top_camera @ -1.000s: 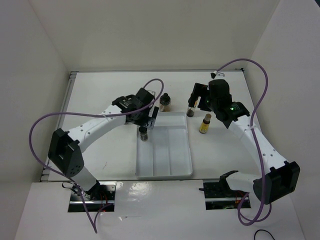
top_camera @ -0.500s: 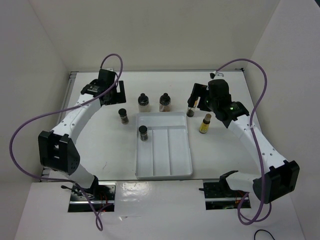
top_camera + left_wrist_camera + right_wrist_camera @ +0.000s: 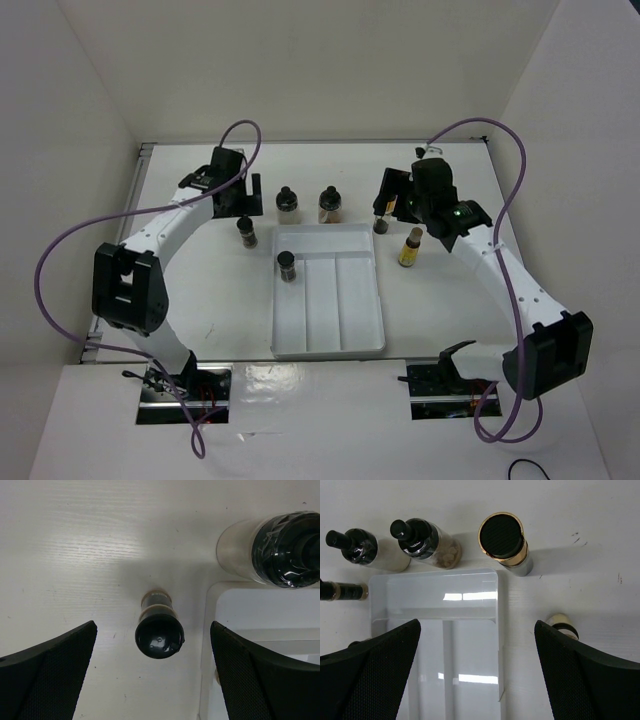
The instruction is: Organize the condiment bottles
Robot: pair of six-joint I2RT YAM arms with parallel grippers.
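My left gripper's fingers are still short of the black cap, so it is too early to close. The left gripper should move down about 5 cm toward the cap first, then close on it.
A small dark bottle [image 3: 157,625] stands on the table just left of the white tray [image 3: 260,610]. My left gripper [image 3: 155,680] is open above it, one finger on each side; in the top view the gripper [image 3: 248,200] is just behind the bottle [image 3: 246,232]. Another dark bottle [image 3: 287,266] stands in the tray's left compartment. A pale bottle [image 3: 287,202] and a brown one [image 3: 329,204] stand behind the tray [image 3: 350,340]. My right gripper [image 3: 386,200] is open and empty over the tray's far right corner [image 3: 490,580], near a gold-rimmed-cap bottle [image 3: 502,537] and an amber tan-capped bottle [image 3: 410,247].
White walls enclose the table on three sides. Purple cables loop above both arms. The tray's middle and right compartments [image 3: 355,300] hold nothing. In the right wrist view the tan cap [image 3: 562,624] sits close to the right finger.
My left gripper left the dark bottle in the tray, swung out to the far left, and now sits over the dark bottle on the table. The right arm barely moved.
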